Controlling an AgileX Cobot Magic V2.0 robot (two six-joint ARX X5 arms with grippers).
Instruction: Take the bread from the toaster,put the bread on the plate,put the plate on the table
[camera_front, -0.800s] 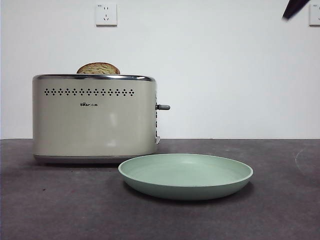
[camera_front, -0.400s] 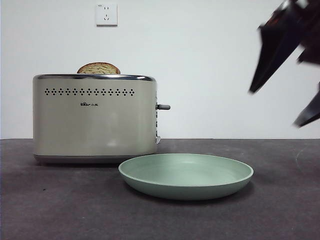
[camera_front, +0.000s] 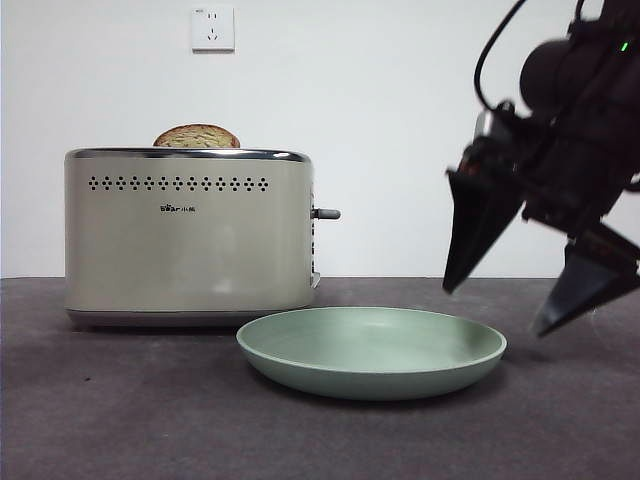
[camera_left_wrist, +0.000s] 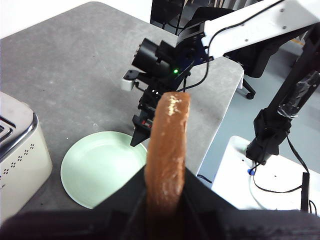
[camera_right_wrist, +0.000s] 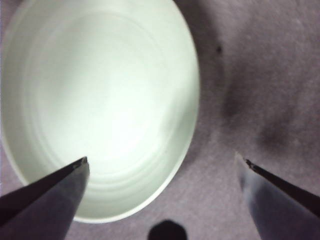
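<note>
My right gripper's open fingers are narrower than the plate's round side (camera_front: 370, 342), so next they should grab the plate (camera_front: 300, 345) by its rim away from the toaster.
The bread (camera_left_wrist: 167, 145), seen edge-on with its brown crust, is clamped upright in my left gripper (camera_left_wrist: 165, 182), high above the table (camera_front: 100, 420) and out of the front view. The pale mint-green plate (camera_front: 300, 345) lies on the table in front of the cream toaster (camera_front: 190, 240). My right gripper (camera_front: 495, 310) hangs open just above the plate's right rim. In the right wrist view, one jaw of that gripper (camera_right_wrist: 160, 159) is over the plate (camera_right_wrist: 100, 75) and the other over bare table. A darker domed slice (camera_front: 197, 137) sticks out of the toaster.
The toaster's side lever (camera_front: 326, 214) points toward the plate. A wall socket (camera_front: 212, 28) is behind the toaster. In the left wrist view, the table's edge (camera_left_wrist: 220, 115) runs close past the plate (camera_left_wrist: 95, 170), with the right arm (camera_left_wrist: 165, 55) reaching over it.
The right arm came down from the top right corner to just above the plate's right rim, jaws open. Toaster, domed slice and plate have not moved.
</note>
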